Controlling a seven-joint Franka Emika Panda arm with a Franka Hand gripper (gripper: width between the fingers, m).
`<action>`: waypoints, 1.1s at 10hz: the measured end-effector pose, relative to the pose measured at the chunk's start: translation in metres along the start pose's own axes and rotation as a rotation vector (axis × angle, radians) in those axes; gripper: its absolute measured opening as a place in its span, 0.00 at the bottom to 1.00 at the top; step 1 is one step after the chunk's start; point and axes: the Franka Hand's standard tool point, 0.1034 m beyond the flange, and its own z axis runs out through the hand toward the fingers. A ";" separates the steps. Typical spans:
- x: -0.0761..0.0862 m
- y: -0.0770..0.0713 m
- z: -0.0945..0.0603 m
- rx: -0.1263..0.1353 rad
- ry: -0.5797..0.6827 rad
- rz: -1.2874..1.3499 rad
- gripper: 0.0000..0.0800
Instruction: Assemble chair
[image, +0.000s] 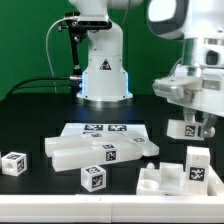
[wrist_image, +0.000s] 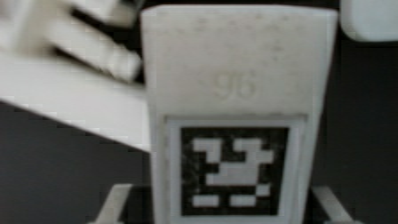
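My gripper should keep holding the white bar (image: 183, 130) for now and lower it about 4 cm before letting go, since in the exterior view the bar still hangs above the dark table.
My gripper (image: 193, 122) hangs above the table at the exterior view's right, shut on a white chair bar (image: 187, 129) that bears a black-and-white tag. In the wrist view the gripper (wrist_image: 228, 203) has this bar (wrist_image: 231, 80) filling the middle, with its tag facing the camera and a finger (wrist_image: 128, 200) on each side. Below the held bar a notched white chair part (image: 165, 178) stands with a tagged block (image: 198, 166) on it. Two long white bars (image: 95, 151) lie mid-table. Two tagged cubes sit near the front, one (image: 13, 163) at the left and one (image: 93, 178) in the middle.
The marker board (image: 103, 130) lies flat behind the bars. The robot's base (image: 103, 70) stands at the back centre, with black cables trailing to the exterior view's left. Another white part (wrist_image: 71, 85) shows blurred behind the held bar in the wrist view.
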 end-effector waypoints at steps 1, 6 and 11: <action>-0.004 -0.009 0.005 0.002 0.008 -0.030 0.36; -0.003 -0.020 0.009 0.055 -0.035 -0.278 0.36; 0.026 -0.048 0.037 0.116 -0.025 -0.457 0.36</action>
